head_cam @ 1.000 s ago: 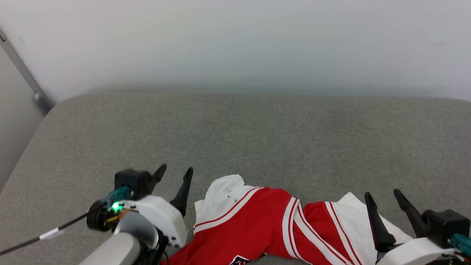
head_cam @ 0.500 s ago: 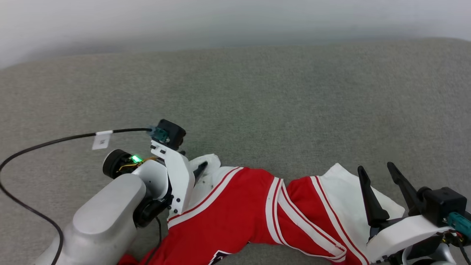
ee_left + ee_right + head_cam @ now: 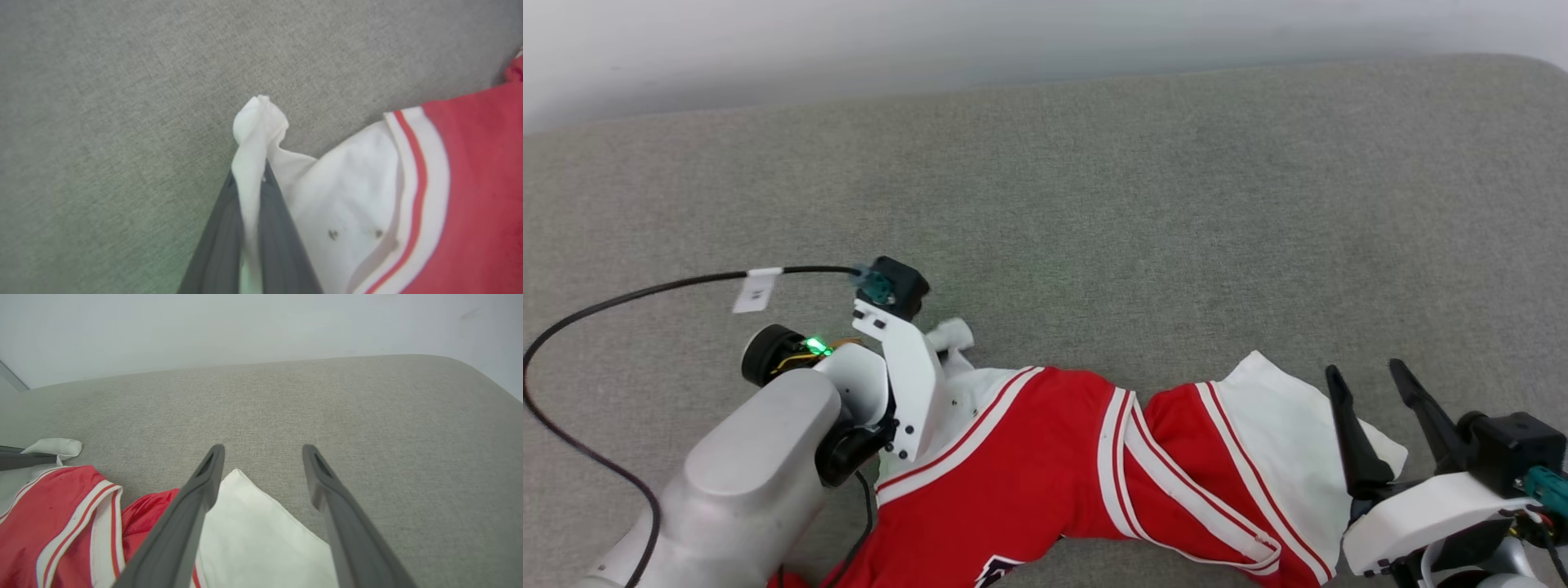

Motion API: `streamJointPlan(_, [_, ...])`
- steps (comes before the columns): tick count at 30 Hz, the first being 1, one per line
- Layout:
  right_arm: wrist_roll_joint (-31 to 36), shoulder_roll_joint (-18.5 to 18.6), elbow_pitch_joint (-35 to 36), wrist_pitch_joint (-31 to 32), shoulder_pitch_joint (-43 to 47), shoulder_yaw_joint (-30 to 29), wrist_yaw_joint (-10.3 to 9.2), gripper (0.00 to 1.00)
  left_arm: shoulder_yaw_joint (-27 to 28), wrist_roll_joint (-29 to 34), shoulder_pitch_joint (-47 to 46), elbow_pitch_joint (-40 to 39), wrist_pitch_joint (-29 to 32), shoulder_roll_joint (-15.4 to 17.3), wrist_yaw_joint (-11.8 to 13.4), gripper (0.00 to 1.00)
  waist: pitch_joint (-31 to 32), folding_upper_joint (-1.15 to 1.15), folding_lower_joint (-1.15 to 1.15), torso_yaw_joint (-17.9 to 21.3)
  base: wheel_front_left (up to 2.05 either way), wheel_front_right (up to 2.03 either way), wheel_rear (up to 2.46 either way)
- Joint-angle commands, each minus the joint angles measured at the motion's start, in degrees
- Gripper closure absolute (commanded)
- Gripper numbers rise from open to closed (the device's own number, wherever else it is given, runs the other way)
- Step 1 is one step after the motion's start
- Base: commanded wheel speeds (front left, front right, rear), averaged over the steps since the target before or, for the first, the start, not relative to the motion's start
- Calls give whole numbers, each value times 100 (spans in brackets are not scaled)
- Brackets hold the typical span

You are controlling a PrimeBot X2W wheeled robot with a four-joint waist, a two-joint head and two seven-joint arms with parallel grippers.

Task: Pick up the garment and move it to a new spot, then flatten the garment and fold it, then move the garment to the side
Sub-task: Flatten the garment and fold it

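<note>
The white sleeve (image 3: 1285, 431) is lying loose and spread out on the table, so the robot's right gripper will grab the garment by the sleeve's open edge (image 3: 1387, 443) next.
The garment (image 3: 1045, 457), a red jersey with white sleeves and red-and-white striped trim, lies crumpled at the near edge of the grey cushion. My left gripper (image 3: 255, 179) is shut on the tip of its white left sleeve (image 3: 952, 335), and a pinch of white cloth sticks out past the fingers (image 3: 218, 241). My right gripper (image 3: 1372, 380) stands open over the other white sleeve (image 3: 261, 535), its fingertips above the cloth and apart from it. A bit of black lettering (image 3: 1001, 569) peeks out at the bottom edge.
The grey upholstered surface (image 3: 1094, 204) stretches wide beyond the garment up to a pale wall (image 3: 1013, 33). A black cable (image 3: 645, 294) with a white tag loops from my left wrist across the cushion at the left.
The head camera tipped down. My left gripper swung over to the white sleeve tip and shut on it. The right gripper stayed open near the other sleeve.
</note>
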State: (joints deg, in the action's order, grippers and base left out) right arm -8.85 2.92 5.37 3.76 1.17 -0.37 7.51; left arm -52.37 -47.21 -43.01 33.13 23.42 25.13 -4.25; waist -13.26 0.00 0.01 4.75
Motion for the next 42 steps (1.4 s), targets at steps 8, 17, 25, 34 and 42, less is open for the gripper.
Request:
streamJointPlan(8, [11,-6,52,105,158,-264,-3,0,929,-274,723,-255,-1463,438,902,100,317,0,-1,-312,0,0,0])
streamJointPlan(17, [45,-6,121,238,296,-457,-4,0,1567,-985,2169,-443,-2151,597,1473,62,501,0,-1,-419,0,0,0])
streamJointPlan(25, [111,-6,172,337,426,-548,-4,0,1683,-674,2373,-650,-3346,426,1494,0,814,0,-1,-439,0,0,0])
streamJointPlan(34, [11,-6,200,625,789,-615,-4,0,2038,150,2947,-1831,-3864,379,2002,0,1355,0,-1,-469,0,0,0])
streamJointPlan(42, [-215,132,-90,1750,918,-1120,-4,0,2439,795,3658,-2924,-3860,264,2200,0,1391,0,-1,-664,0,0,0])
